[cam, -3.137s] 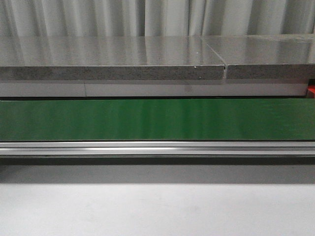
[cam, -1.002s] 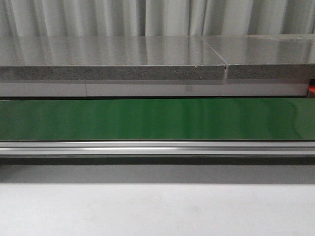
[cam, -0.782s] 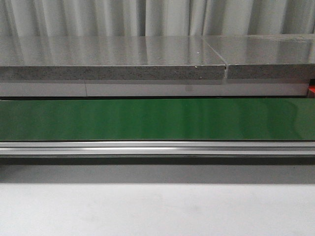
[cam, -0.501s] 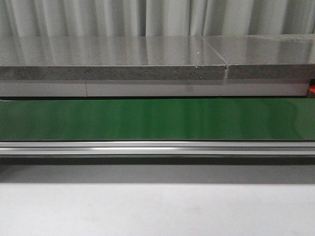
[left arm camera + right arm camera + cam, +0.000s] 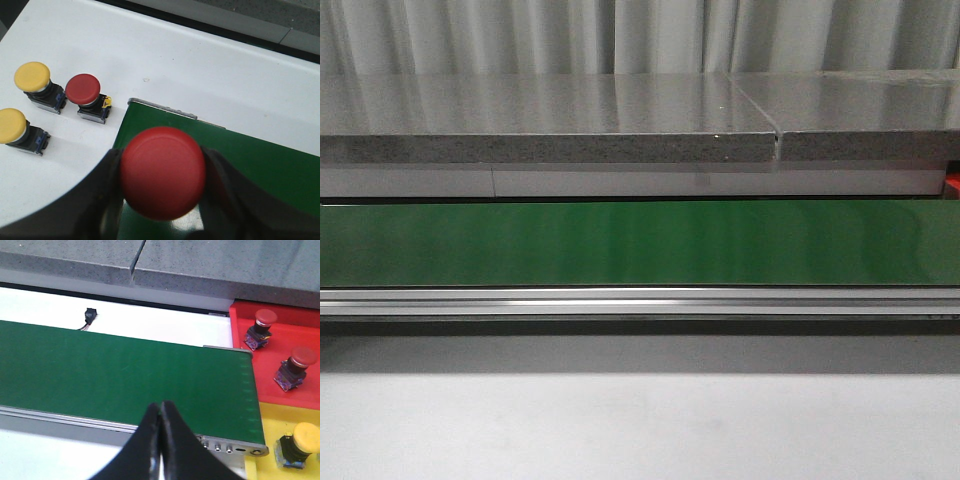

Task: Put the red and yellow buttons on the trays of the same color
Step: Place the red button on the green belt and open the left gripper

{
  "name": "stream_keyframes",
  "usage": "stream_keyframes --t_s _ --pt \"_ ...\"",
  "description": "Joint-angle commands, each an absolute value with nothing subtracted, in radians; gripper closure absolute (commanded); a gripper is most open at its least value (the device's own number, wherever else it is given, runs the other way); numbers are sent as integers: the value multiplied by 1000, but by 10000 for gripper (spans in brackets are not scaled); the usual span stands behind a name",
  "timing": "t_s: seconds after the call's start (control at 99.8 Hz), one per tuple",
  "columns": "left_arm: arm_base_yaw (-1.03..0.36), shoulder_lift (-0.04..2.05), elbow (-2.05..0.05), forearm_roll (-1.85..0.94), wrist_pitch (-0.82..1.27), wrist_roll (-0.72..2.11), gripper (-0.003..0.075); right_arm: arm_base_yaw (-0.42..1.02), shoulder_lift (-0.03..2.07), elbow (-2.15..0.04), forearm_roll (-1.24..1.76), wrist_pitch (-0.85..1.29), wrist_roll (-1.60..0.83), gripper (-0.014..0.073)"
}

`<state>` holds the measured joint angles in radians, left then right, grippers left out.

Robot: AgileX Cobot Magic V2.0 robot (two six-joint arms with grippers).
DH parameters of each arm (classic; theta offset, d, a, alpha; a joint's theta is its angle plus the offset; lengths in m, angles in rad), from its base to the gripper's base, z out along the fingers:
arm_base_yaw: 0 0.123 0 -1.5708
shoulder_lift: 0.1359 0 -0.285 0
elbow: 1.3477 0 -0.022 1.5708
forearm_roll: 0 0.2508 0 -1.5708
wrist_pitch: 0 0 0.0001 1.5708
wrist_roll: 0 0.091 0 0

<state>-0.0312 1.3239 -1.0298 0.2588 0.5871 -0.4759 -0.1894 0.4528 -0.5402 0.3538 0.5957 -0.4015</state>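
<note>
The red button (image 5: 163, 173) is hanging above the green belt. My left gripper should keep holding the button and lower it about 7 cm first, then let go of it on the belt.
In the left wrist view my left gripper (image 5: 162, 172) is shut on a red button (image 5: 163, 171) and holds it over the end of the green belt (image 5: 260, 170). On the white table beside it stand a red button (image 5: 84, 90) and two yellow buttons (image 5: 32, 77) (image 5: 11, 124). In the right wrist view my right gripper (image 5: 161, 407) is shut and empty above the belt's near edge. A red tray (image 5: 272, 375) holds two red buttons (image 5: 265, 319) (image 5: 302, 358). A yellow tray (image 5: 280, 422) holds one yellow button (image 5: 305, 437).
The front view shows only the green belt (image 5: 640, 242), its aluminium rail (image 5: 640, 300), a grey stone shelf (image 5: 550, 125) behind and a sliver of the red tray (image 5: 953, 185) at the far right. A small black connector (image 5: 90, 314) lies on the white surface behind the belt.
</note>
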Motion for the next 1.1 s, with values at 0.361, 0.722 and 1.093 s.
stream_keyframes --t_s 0.361,0.722,1.093 --pt "-40 1442 -1054 236 554 -457 739 -191 457 -563 358 531 -409 662" --pt "-40 1465 -1054 236 554 -434 733 -191 457 -563 358 531 -409 662" --pt "-40 1465 -1054 228 562 -403 254 -191 457 -563 358 531 -409 662"
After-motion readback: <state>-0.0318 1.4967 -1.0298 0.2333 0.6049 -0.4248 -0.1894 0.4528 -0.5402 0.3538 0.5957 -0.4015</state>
